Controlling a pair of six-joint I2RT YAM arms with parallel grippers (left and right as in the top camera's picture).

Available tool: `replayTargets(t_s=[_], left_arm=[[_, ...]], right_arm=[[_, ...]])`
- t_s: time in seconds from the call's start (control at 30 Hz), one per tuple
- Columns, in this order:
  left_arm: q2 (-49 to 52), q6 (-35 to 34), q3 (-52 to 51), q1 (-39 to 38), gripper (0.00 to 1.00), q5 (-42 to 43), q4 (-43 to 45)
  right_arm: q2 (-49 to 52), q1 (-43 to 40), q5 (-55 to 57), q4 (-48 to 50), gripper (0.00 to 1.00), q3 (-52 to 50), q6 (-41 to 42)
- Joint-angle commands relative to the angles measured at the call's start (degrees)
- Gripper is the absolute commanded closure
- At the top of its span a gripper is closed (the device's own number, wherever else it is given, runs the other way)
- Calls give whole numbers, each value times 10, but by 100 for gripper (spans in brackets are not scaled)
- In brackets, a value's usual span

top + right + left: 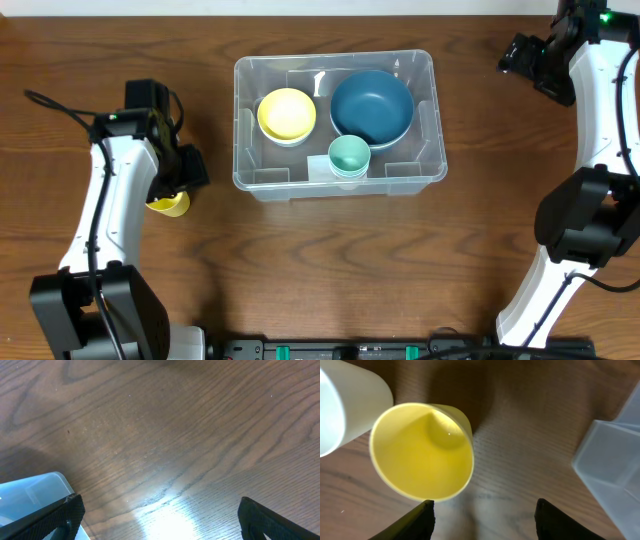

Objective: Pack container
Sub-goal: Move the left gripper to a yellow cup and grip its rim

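Observation:
The fingers are still short of the yellow cup's rim, so it is too early to close. My left gripper moves toward that rim, then closes.
The container [425, 120] is a clear plastic bin at the table's middle; it holds a yellow bowl [287, 114], a dark blue bowl [372, 106] and a teal cup [349, 155]. A yellow cup [168, 205] lies on the table left of the bin, partly under my left arm. My left gripper [183, 180] hangs open just over it. In the left wrist view the yellow cup [422, 450] shows its open mouth just beyond the left fingertip [422, 517], and nothing sits between the fingers of the gripper [482, 510]. My right gripper [517, 55] is open over bare wood at the far right.
A white rounded object [345, 405] touches the yellow cup at the top left; I cannot tell what it is. One container corner [615, 460] shows at the left wrist view's right, another corner [30, 492] at the right wrist view's lower left beside the right gripper [160, 510].

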Motion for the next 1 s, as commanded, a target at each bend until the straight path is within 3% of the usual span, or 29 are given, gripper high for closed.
replayTargets(t_s=[0.0, 0.3, 0.43, 0.53, 0.67, 0.97], left_arm=[[2, -4, -35, 2, 36, -1, 25], [2, -28, -105, 2, 44, -2, 112], [2, -28, -110, 2, 66, -3, 118], [2, -27, -110, 2, 70, -4, 124], [2, -27, -110, 2, 94, -4, 134], [-27, -27, -92, 2, 94, -3, 133]], right_arm=[[-2, 4, -2, 0, 1, 3, 7], [-2, 4, -2, 0, 1, 3, 7], [-2, 4, -2, 0, 1, 3, 7], [-2, 4, -2, 0, 1, 3, 7], [-2, 4, -2, 0, 1, 3, 7], [-2, 4, -2, 0, 1, 3, 7]])
